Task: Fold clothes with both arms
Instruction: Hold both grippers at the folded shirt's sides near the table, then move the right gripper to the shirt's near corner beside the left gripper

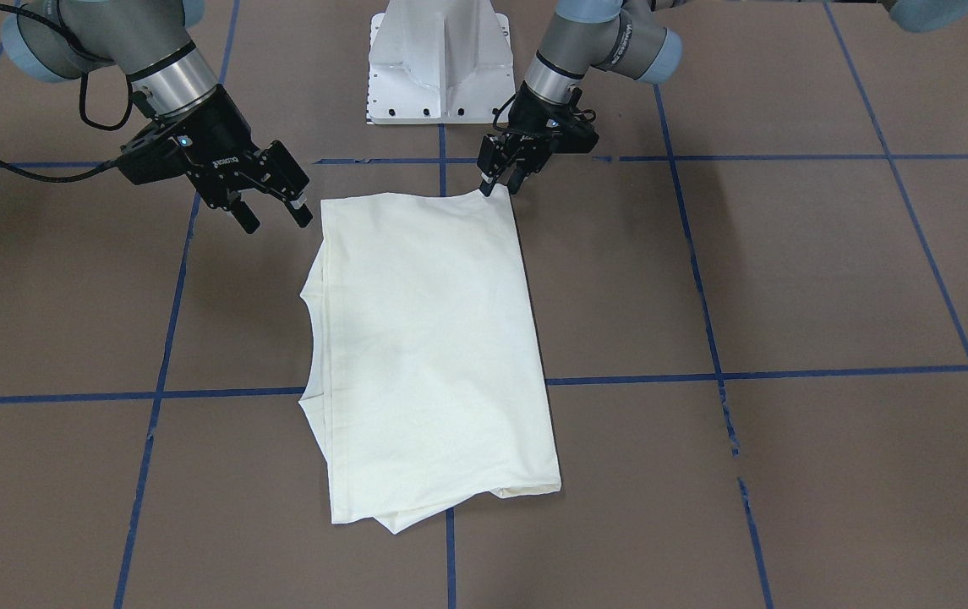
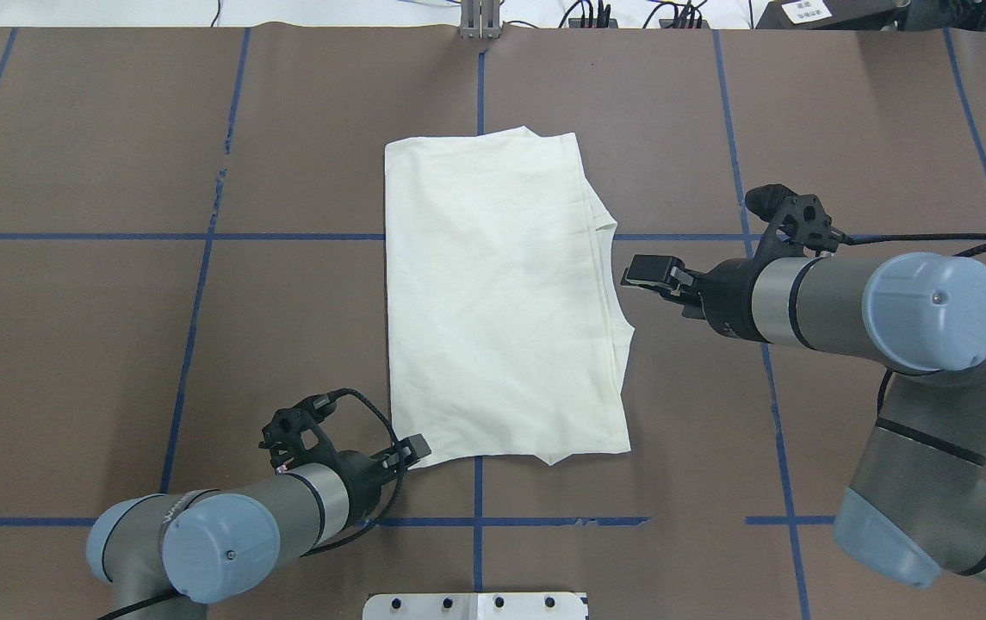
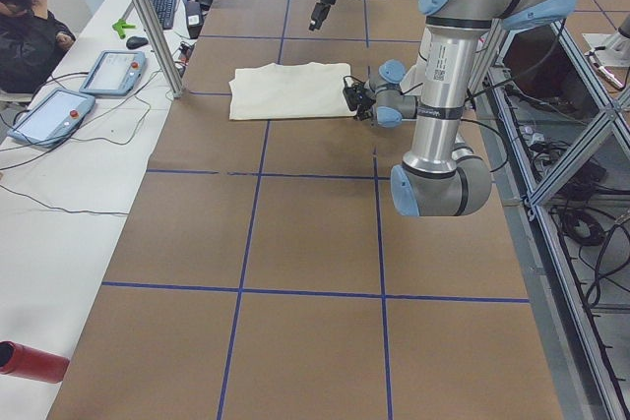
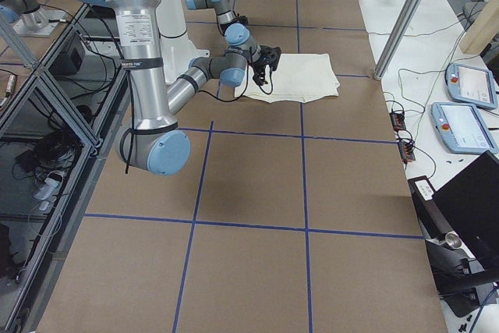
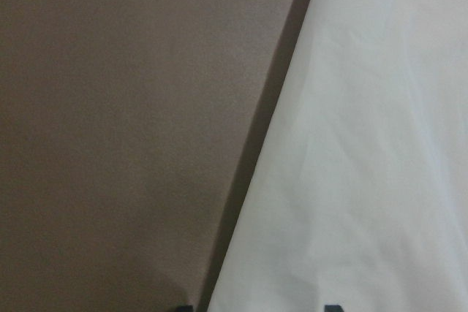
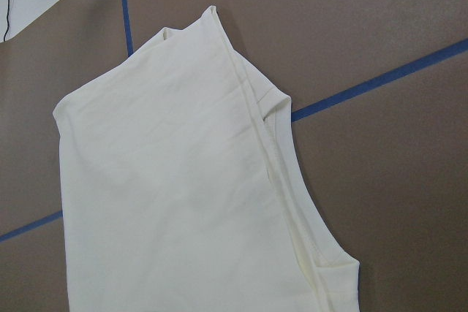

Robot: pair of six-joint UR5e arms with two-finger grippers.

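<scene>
My left gripper is to grab the shirt next by its near corner [image 1: 500,193] at the folded edge. It should then double the long folded shirt over toward its far end [image 1: 440,499], away from my base.
The cream-white T-shirt [image 1: 433,338] lies folded into a long rectangle on the brown table, plain side up, with no print showing. It also shows in the overhead view [image 2: 501,301]. My left gripper [image 1: 500,184] is low at the shirt's corner nearest the robot [image 2: 415,449]. It is open, and in the left wrist view the shirt's edge [image 5: 365,144] lies between its fingertips. My right gripper [image 1: 274,218] is open and empty. It hovers just off the shirt's neckline side [image 2: 643,274]. The right wrist view shows the neckline edge [image 6: 278,173].
The white base block [image 1: 440,59] stands at the robot's edge of the table. Blue tape lines [image 2: 200,237] cross the brown surface. In the exterior left view an operator [image 3: 30,27] sits at a side bench with tablets [image 3: 108,71].
</scene>
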